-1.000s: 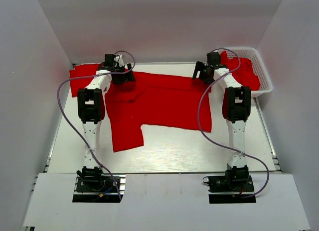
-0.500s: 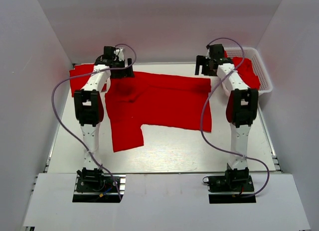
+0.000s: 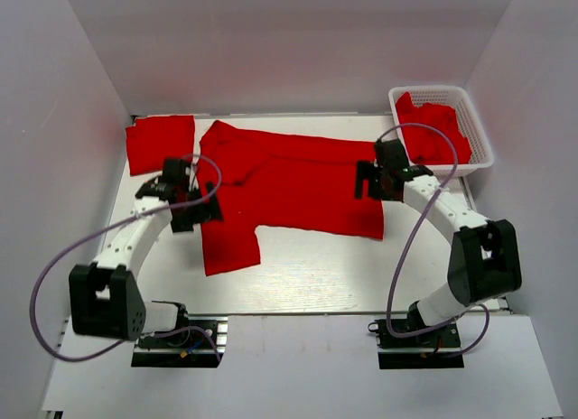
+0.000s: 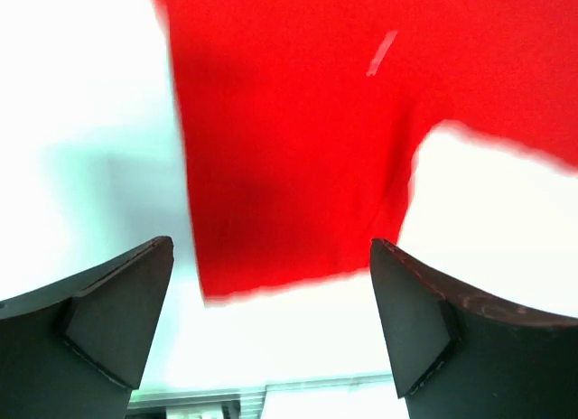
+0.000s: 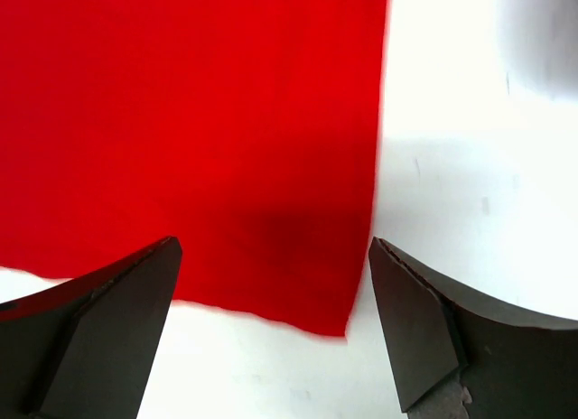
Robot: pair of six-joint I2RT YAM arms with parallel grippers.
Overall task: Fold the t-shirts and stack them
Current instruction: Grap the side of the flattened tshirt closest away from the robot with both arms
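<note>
The left gripper grips the near sleeve's outer end corner next, to fold the t-shirt's near side over its far side.
A red t-shirt (image 3: 289,180) lies across the table with its far side folded over, its near sleeve (image 3: 228,243) hanging toward the front. A folded red t-shirt (image 3: 160,144) lies at the far left. More red t-shirts (image 3: 433,135) fill the basket. My left gripper (image 3: 191,211) is open and empty above the spread shirt's left edge; the sleeve (image 4: 289,166) shows between its fingers. My right gripper (image 3: 372,180) is open and empty above the shirt's right hem; the hem corner (image 5: 271,166) shows in the right wrist view.
A white lattice basket (image 3: 480,135) stands at the far right corner. White walls close in the table on the left, back and right. Bare white table (image 3: 361,270) lies in front of the spread shirt.
Both arms have pulled back from the shirt's far edge toward the front, now hovering over its left and right sides. The spread shirt lies flat as before.
</note>
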